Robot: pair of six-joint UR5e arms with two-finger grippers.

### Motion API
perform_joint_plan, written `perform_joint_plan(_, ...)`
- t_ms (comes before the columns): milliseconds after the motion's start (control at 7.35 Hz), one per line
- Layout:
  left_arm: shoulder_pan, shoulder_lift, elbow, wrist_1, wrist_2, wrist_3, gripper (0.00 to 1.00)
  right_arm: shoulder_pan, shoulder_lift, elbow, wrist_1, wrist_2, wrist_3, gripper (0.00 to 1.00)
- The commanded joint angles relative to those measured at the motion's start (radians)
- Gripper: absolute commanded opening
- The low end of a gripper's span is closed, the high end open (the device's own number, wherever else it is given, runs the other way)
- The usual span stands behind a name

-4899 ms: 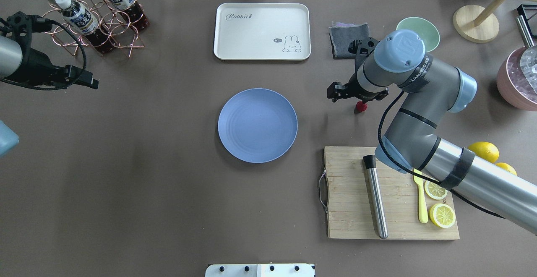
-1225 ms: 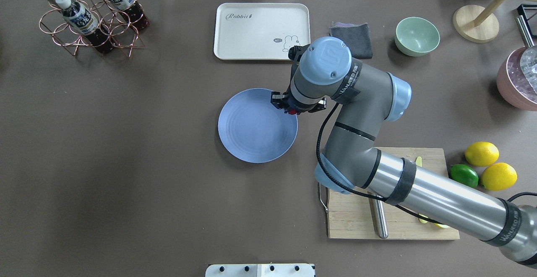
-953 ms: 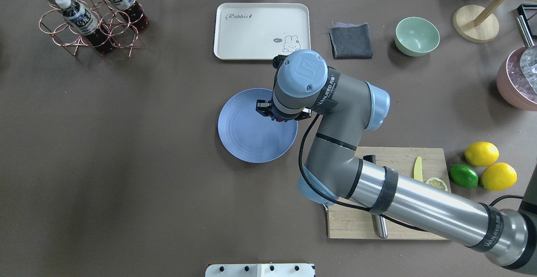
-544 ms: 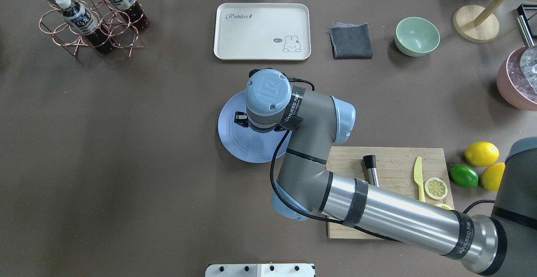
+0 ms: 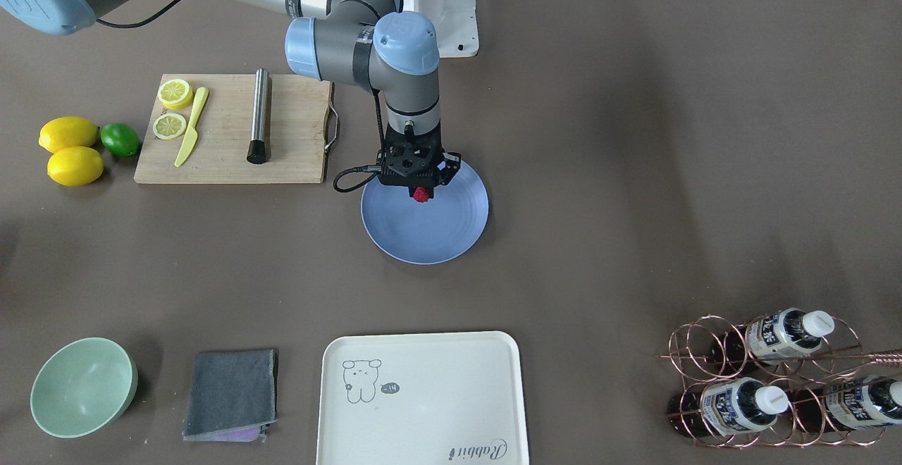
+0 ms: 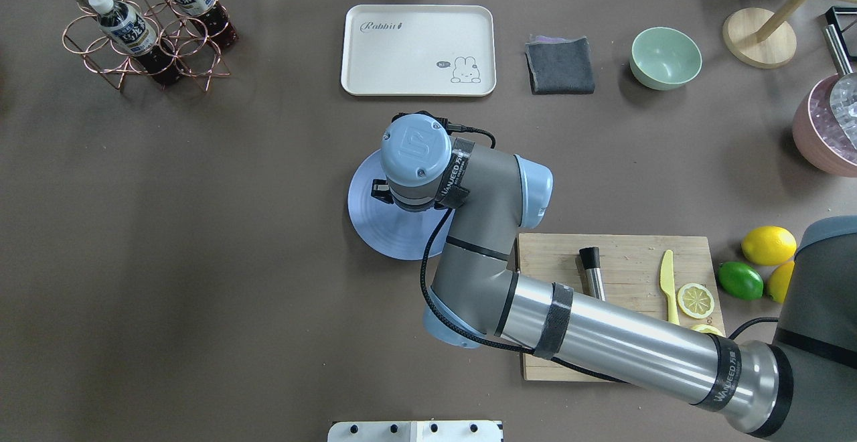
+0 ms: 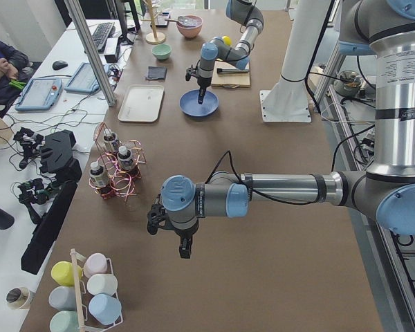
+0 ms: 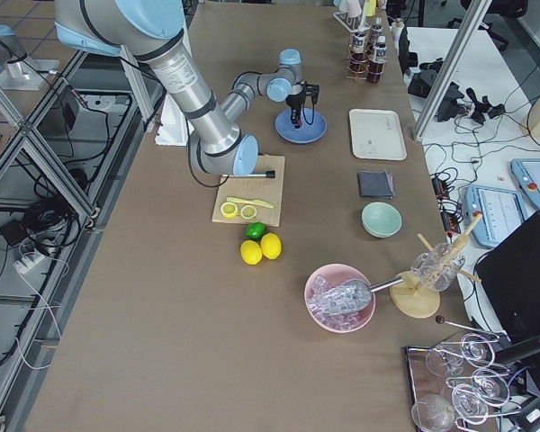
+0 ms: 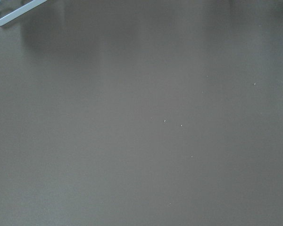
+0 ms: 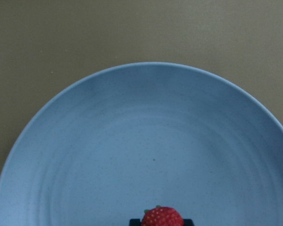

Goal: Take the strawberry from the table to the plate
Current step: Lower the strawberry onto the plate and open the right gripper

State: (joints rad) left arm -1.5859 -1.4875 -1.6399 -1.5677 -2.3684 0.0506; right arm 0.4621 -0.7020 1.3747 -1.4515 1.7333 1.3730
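Note:
My right gripper is ready to open. The strawberry (image 5: 421, 196) is low over the blue plate's flat middle (image 5: 425, 214), inside the plate's rim.
The blue plate (image 5: 451, 229) lies mid-table, partly covered by my right arm in the overhead view (image 6: 371, 224). My right gripper (image 5: 420, 192) hangs over the plate's robot-side half, pointing down and shut on the small red strawberry (image 5: 421, 196). In the right wrist view the strawberry (image 10: 162, 217) shows at the bottom edge, with the plate (image 10: 151, 141) filling the space above it. My left gripper (image 7: 184, 247) appears only in the exterior left view, high over bare table (image 9: 141, 113); I cannot tell whether it is open or shut.
A wooden cutting board (image 5: 296, 148) carries a steel rod, a yellow knife and lemon slices. Lemons (image 5: 70, 151) and a lime lie past it. A cream tray (image 5: 423, 398), grey cloth (image 5: 230, 393), green bowl (image 5: 82, 386) and bottle rack (image 5: 768, 380) line the far side.
My right arm carried the strawberry from the table beside the cutting board to over the plate, still drifting leftward slightly in the last half second. The left arm left the overhead view.

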Motion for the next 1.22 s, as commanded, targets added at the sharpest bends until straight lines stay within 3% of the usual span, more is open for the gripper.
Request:
perform_joint_plan(0,0.0,0.001,0.0,0.0,0.0,0.0,0.98,0.0,0.007,-0.014,0.0,-0.001,-0.003,0.0)
perform_joint_plan(272,0.001,0.0,0.0,0.0,0.0,0.0,0.98,0.001,0.007,-0.014,0.003,-0.003,-0.005,0.0)
perform_joint_plan(544,0.001,0.0,0.0,0.0,0.0,0.0,0.98,0.0,0.006,-0.019,0.022,-0.004,0.001,0.8)
perform_joint_plan(680,0.001,0.0,0.0,0.0,0.0,0.0,0.98,0.0,0.004,-0.019,0.022,-0.004,-0.002,1.0)
perform_joint_plan(1089,0.001,0.0,-0.001,0.0,0.0,0.0,0.98,0.044,0.009,0.026,0.016,0.021,-0.009,1.0)
